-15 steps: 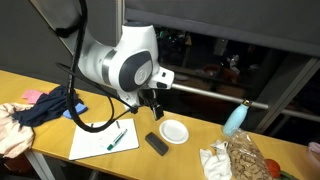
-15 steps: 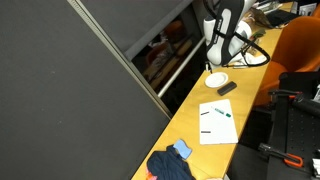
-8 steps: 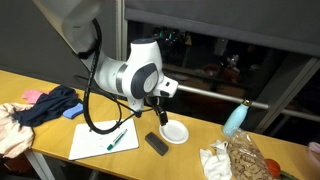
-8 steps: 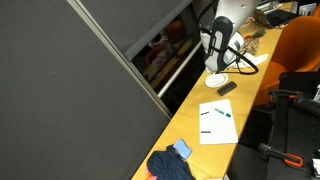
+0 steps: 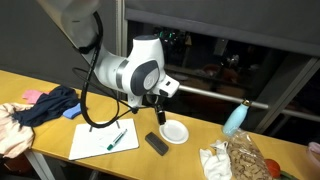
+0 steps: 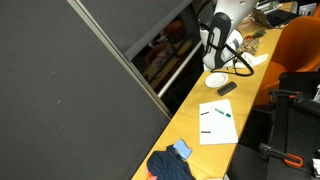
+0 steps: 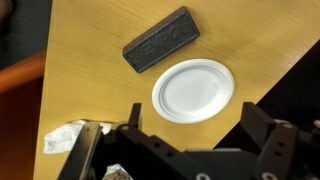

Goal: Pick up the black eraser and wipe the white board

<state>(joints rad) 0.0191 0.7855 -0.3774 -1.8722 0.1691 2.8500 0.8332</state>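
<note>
I should next pick up the black eraser from above with my gripper, with my fingers across its long sides. The eraser's bottom then stays free to wipe the white board (image 5: 104, 139).
The black eraser (image 5: 156, 143) lies flat on the wooden table between the white board (image 5: 104, 139) and a small white plate (image 5: 174, 131). It also shows in an exterior view (image 6: 227, 88) and in the wrist view (image 7: 160, 39), above the plate (image 7: 194, 90). The white board (image 6: 217, 122) has a green marker on it. My gripper (image 5: 158, 112) hangs open and empty above the plate, a little behind the eraser. In the wrist view its two fingers (image 7: 190, 128) stand wide apart below the plate.
A dark blue cloth (image 5: 47, 105) and a pink cloth (image 5: 12, 125) lie at one end of the table. A light blue bottle (image 5: 234, 118) and a bag of snacks (image 5: 246, 157) sit at the other end. A dark window wall stands behind the table.
The arm has shifted slightly near the plate and eraser, and the wrist has turned a little. The gripper stays open. The eraser has not moved.
</note>
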